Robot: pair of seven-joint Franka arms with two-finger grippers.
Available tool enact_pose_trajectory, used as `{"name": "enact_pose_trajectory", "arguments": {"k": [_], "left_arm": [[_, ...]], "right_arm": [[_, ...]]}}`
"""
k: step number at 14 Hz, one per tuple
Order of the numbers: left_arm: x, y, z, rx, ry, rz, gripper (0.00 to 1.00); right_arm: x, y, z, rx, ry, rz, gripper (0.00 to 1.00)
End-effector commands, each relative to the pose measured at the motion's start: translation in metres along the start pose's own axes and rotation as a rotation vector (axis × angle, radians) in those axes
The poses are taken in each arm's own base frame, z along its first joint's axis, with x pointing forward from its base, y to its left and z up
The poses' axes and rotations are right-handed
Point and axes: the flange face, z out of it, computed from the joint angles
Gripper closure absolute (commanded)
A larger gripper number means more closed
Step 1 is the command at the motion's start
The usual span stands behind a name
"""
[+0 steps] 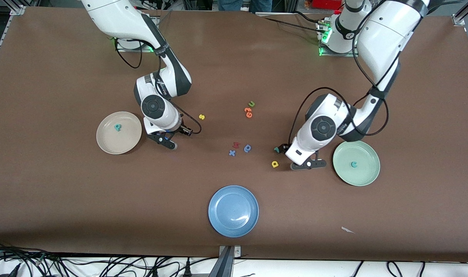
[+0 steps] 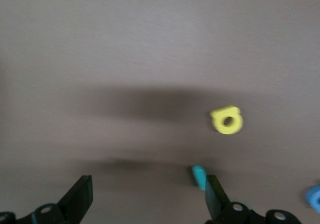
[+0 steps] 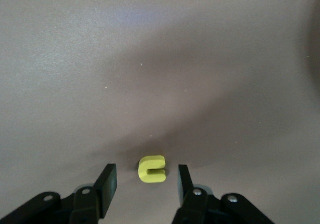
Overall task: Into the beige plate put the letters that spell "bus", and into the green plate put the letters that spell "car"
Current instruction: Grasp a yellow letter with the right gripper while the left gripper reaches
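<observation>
My left gripper's fingers don't reach the teal "r" yet, so they would miss it if I closed now. My left gripper should first lower about 4 cm and move about 4 cm across toward that letter, and then close on it.
The beige plate (image 1: 107,142) holds the teal "b" (image 1: 118,127). Beside that plate, my right gripper (image 1: 165,140) (image 3: 146,171) is down at the table, open, with the yellow "u" (image 3: 152,168) lying loose between its fingers. The yellow "s" (image 1: 202,116) lies a little farther on. The green plate (image 1: 366,175) holds the teal "c" (image 1: 354,164). My left gripper (image 1: 309,164) (image 2: 148,196) is open and empty beside the green plate. The teal "r" (image 1: 276,149) (image 2: 199,176) lies just by one finger. The yellow "a" (image 1: 274,164) (image 2: 227,120) is close by.
A blue plate (image 1: 233,211) sits near the front edge. At mid table lie a green "u" (image 1: 251,104), orange letters (image 1: 248,112), a red letter (image 1: 236,145), a blue "x" (image 1: 231,152) and a darker blue round letter (image 1: 247,148).
</observation>
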Motion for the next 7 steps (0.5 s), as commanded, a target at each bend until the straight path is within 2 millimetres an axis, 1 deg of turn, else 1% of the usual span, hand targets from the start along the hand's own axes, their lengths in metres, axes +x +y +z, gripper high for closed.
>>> {"name": "enact_pose_trajectory", "arguments": {"k": [1, 2, 3, 4, 5, 6, 7], "left_arm": [[-0.014, 0.028, 0.013, -0.035, 0.005, -0.082, 0.02], [-0.017, 0.034, 0.019, -0.045, 0.008, -0.101, 0.04], [-0.019, 0.036, 0.026, -0.048, 0.005, -0.117, 0.08], [-0.021, 0.038, 0.033, -0.044, -0.003, -0.118, 0.10], [-0.022, 0.038, 0.035, -0.044, -0.005, -0.118, 0.15], [-0.022, 0.039, 0.036, -0.044, -0.007, -0.117, 0.17], [-0.022, 0.039, 0.037, -0.044, -0.007, -0.116, 0.21]], "right_arm": [[0.000, 0.002, 0.014, 0.013, 0.018, 0.010, 0.44], [0.000, 0.003, 0.016, 0.011, 0.018, 0.011, 0.47], [0.000, 0.003, 0.016, 0.011, 0.018, 0.011, 0.53], [-0.001, 0.004, 0.016, 0.010, 0.017, 0.011, 0.63], [-0.001, 0.003, 0.017, 0.009, 0.016, 0.009, 0.80], [0.000, 0.004, 0.017, 0.007, 0.016, 0.010, 0.93], [0.000, 0.004, 0.016, 0.006, 0.015, 0.005, 0.95]]}}
